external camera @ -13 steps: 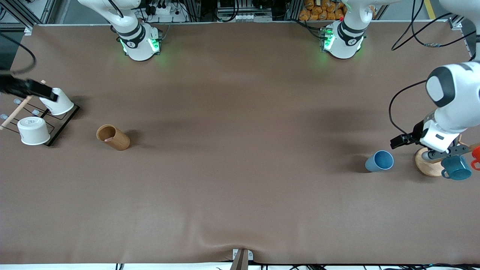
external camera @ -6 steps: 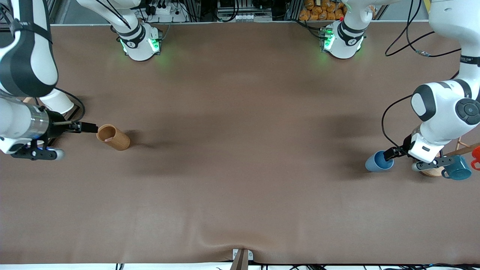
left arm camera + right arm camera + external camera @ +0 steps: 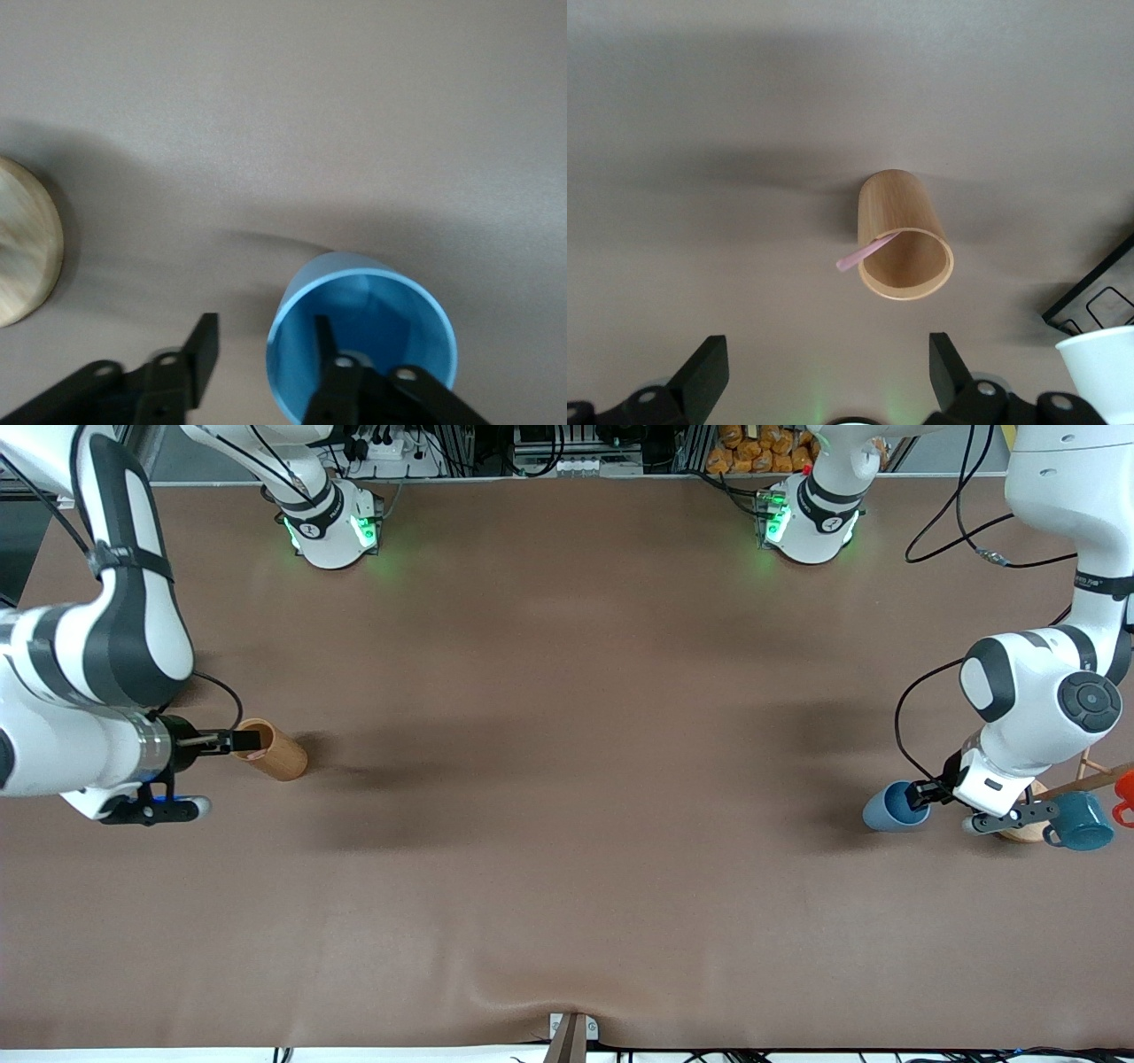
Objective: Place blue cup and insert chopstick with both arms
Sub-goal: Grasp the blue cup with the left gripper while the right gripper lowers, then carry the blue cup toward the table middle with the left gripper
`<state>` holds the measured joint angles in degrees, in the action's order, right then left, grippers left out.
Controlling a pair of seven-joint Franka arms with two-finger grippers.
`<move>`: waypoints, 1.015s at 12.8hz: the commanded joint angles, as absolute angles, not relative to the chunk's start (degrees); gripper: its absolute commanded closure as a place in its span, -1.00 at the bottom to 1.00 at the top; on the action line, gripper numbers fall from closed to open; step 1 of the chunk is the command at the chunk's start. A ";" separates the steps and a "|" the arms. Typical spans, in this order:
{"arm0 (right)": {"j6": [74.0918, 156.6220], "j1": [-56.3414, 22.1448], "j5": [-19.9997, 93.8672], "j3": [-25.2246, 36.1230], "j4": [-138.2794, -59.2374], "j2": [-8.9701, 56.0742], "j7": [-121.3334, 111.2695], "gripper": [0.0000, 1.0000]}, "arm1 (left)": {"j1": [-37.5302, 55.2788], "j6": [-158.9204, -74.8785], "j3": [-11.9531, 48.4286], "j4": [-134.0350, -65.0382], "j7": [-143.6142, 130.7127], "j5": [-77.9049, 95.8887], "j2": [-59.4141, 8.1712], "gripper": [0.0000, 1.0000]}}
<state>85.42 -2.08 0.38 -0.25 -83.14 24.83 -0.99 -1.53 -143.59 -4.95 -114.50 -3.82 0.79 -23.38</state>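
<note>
My right gripper is about to pick up the pink chopstick by its exposed end [image 3: 847, 263], and then I can put the chopstick into the blue cup.
The blue cup [image 3: 889, 807] stands upright near the left arm's end of the table, its mouth facing up toward my left gripper [image 3: 924, 791]. In the left wrist view the cup [image 3: 372, 310] is close. My left gripper [image 3: 266, 335] is open and straddles the cup's wall, with one finger [image 3: 326, 341] inside the mouth and the other outside. The pink chopstick [image 3: 856, 257] pokes out of a brown wooden cylinder [image 3: 902, 237] that stands upright. My right gripper [image 3: 826, 352] is open and empty, just short of the cylinder's mouth [image 3: 270, 751]; it also shows in the front view [image 3: 244, 740].
A mug tree with a round wooden base [image 3: 1019, 833] stands beside the blue cup, with a teal mug [image 3: 1083, 821] and a red mug [image 3: 1125, 788] on it. A black rack [image 3: 1094, 297] and a white cup [image 3: 1103, 372] sit near the wooden cylinder.
Both arms have come down. My right gripper moved from the rack to the wooden cylinder's mouth. My left gripper moved to the blue cup's mouth and now straddles its wall.
</note>
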 commanded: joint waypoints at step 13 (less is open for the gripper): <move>85.78 -5.97 -9.67 -0.09 -81.74 32.61 -10.02 -1.00 | -0.53 -138.69 13.08 -110.57 -9.22 0.97 -21.18 1.00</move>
